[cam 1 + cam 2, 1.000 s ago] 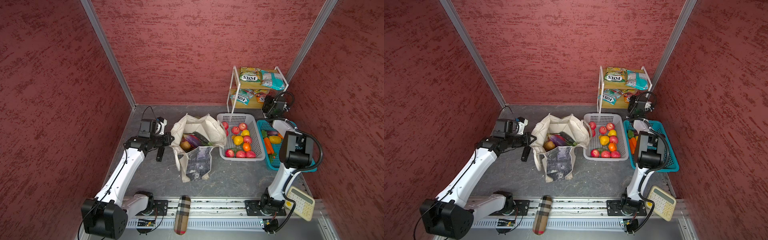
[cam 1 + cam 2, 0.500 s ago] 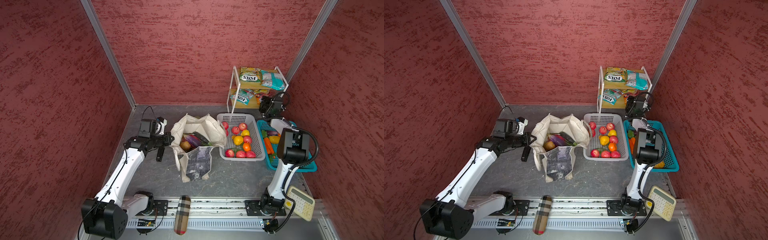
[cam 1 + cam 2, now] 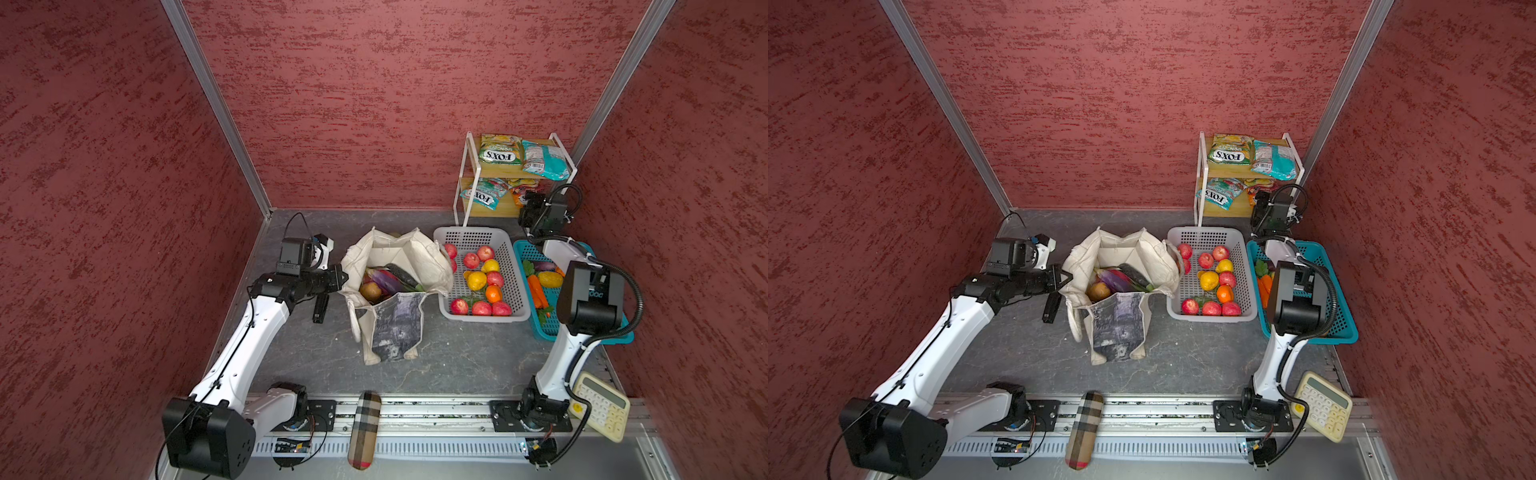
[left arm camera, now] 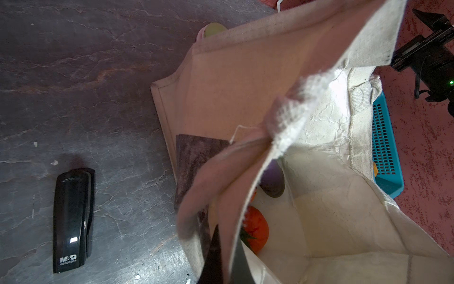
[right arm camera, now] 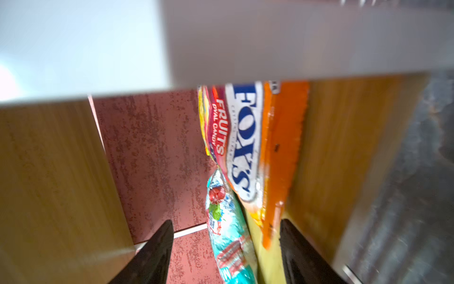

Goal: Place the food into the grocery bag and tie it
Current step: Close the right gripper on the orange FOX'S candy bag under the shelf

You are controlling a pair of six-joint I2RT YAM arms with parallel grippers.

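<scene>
Next, my right gripper grabs the orange FOX'S packet by its near edge corner, and its body stays free to leave the shelf and enter the grocery bag (image 3: 419,257).
The cream grocery bag (image 3: 419,257) stands open mid-floor in both top views. Inside lie a brown oval (image 3: 370,291), a purple eggplant (image 3: 388,277) and, in the left wrist view, a red tomato (image 4: 255,231). My left gripper (image 4: 224,255) is shut on the bag's left rim (image 3: 1069,282). My right gripper (image 5: 225,221) is open at the rack's lower shelf. An orange FOX'S packet (image 5: 245,137) and a teal packet (image 5: 227,236) lie just ahead of its jaws, neither gripped. More FOX'S packets (image 3: 500,151) sit on the top shelf.
A white basket (image 3: 513,318) of fruit and a blue basket (image 3: 592,337) of vegetables stand right of the bag. A black stapler (image 4: 73,221) lies on the floor by my left arm. A calculator (image 3: 598,405) and a plaid case (image 3: 365,428) rest at the front rail.
My right arm has stayed at the rack's lower shelf and its jaws have spread wider. The left gripper has kept its hold on the bag rim.
</scene>
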